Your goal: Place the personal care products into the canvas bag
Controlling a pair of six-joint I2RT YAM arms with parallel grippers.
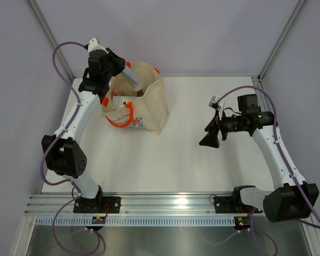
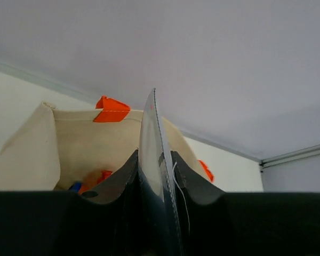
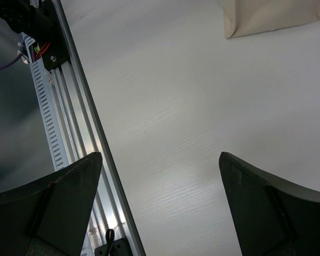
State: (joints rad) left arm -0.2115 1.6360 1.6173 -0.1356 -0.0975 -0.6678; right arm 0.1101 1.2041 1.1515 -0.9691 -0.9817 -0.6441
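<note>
The silver tube could catch there if I opened now, its held end above the canvas bag's rim. My left gripper should lower it about 7 cm and move it about 2 cm to the right first, then let go of it inside the canvas bag.
The cream canvas bag (image 1: 152, 104) with orange handles (image 1: 120, 120) stands open at the back left of the table. My left gripper (image 1: 120, 66) hovers over its far left rim, shut on a silver tube (image 1: 132, 74). In the left wrist view the silver tube (image 2: 152, 144) stands edge-on between the jaws of the left gripper (image 2: 154, 156), pointing over the canvas bag (image 2: 26, 154). Inside the bag lie other products, one orange with a blue cap (image 2: 90, 182). My right gripper (image 1: 209, 140) hangs open above bare table; the right gripper (image 3: 160, 160) holds nothing.
The aluminium rail (image 1: 160, 205) runs along the near edge, and the same rail (image 3: 69, 106) shows beside my right fingers. A corner of the bag (image 3: 272, 16) shows at the top of the right wrist view. Grey walls and frame posts (image 1: 280, 40) enclose the table.
</note>
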